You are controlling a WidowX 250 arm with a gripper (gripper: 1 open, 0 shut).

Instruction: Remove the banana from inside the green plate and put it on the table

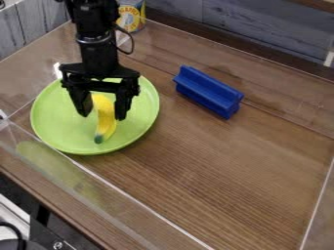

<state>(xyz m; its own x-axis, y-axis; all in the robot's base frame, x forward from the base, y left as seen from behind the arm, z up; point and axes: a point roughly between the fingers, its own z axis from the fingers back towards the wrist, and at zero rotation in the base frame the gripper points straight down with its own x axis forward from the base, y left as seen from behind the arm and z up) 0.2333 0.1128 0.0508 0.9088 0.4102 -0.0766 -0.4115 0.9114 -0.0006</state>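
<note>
The gripper grabs the banana [104,124] by its upper end [104,102] opposite the dark tip next, to lift it out of the green plate.
A small yellow banana [104,124] with a dark green tip lies inside the lime-green plate [53,125] at the left of the table [235,166]. My gripper [102,104] points straight down over the banana's upper end. Its black fingers [81,101] stand open on either side of the fruit, low in the plate. Whether the fingers touch the banana cannot be made out.
A blue rectangular block [209,91] lies right of the plate. Clear acrylic walls [156,210] edge the tabletop, the near one just in front of the plate. A yellow object [129,17] stands behind the arm at the back.
</note>
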